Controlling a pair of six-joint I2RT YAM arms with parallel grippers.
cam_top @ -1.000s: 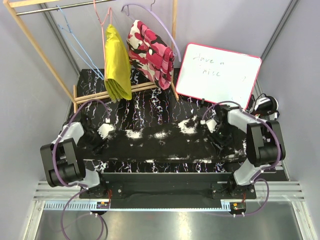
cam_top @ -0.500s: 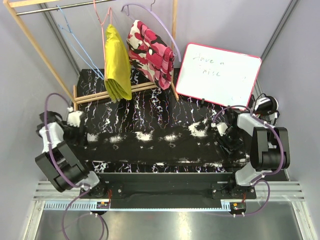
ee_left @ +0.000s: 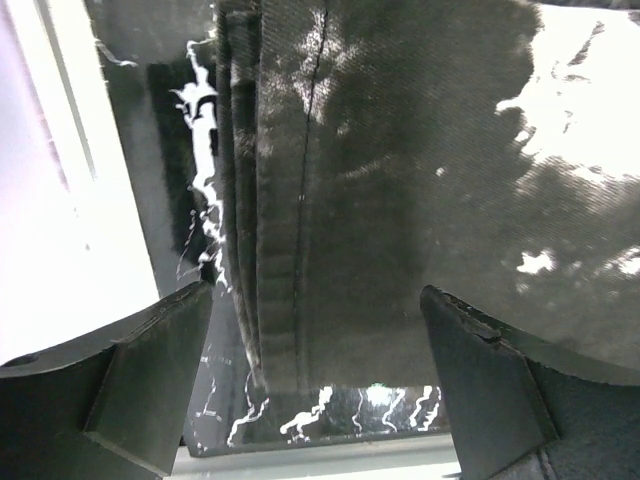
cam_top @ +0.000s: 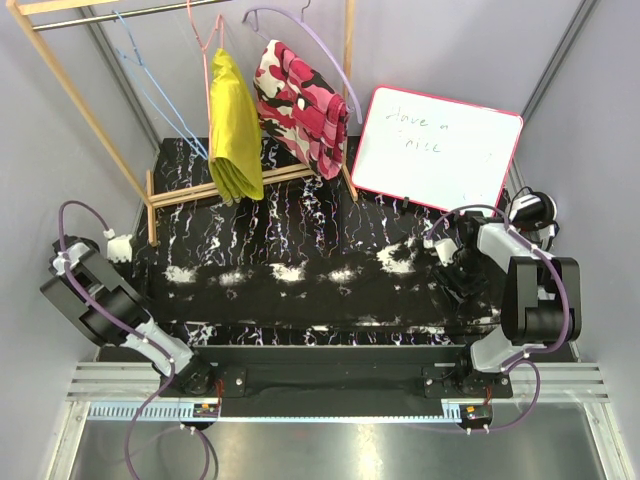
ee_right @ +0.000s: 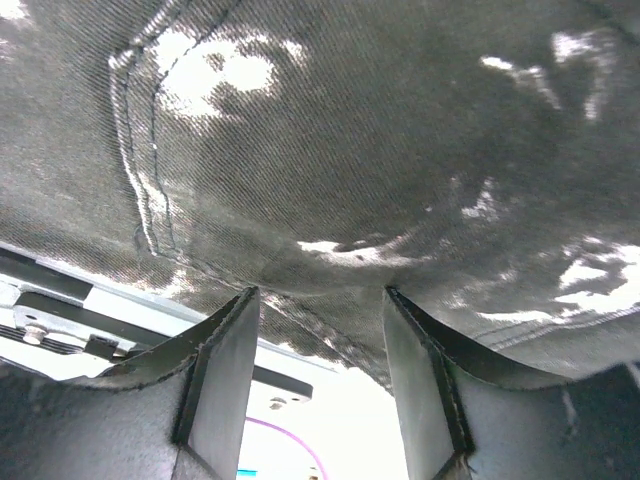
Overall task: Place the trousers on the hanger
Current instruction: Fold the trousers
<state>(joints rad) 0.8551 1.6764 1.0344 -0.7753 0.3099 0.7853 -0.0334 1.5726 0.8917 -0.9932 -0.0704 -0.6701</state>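
Observation:
The trousers (cam_top: 320, 290) need to be folded for the hanger, so the robot's left gripper will next grab the hem end's corner (cam_top: 158, 315), layers together, near the table's front edge.
The trousers (cam_top: 320, 290), black with white blotches, lie stretched flat across the front of the table. In the left wrist view their hem end (ee_left: 350, 200) lies just beyond my open left gripper (ee_left: 315, 300), which holds nothing. In the top view the left gripper (cam_top: 118, 245) is past the table's left edge. My right gripper (cam_top: 447, 258) is at the trousers' right end. Its jaws (ee_right: 320, 295) stand apart on top of the fabric (ee_right: 350, 150) without pinching it. The light-blue wire hanger (cam_top: 150, 85) hangs empty on the rail at the back left.
A wooden rack (cam_top: 90, 100) stands at the back left. On it, a pink hanger (cam_top: 205, 40) carries a yellow garment (cam_top: 233, 125) and a lilac hanger (cam_top: 330, 55) carries a pink camouflage garment (cam_top: 300, 105). A whiteboard (cam_top: 435, 150) leans at the back right.
My left arm has swung left, from over the trousers' left end to beyond the table edge. The trousers now lie slightly further right. My right gripper has shifted slightly right.

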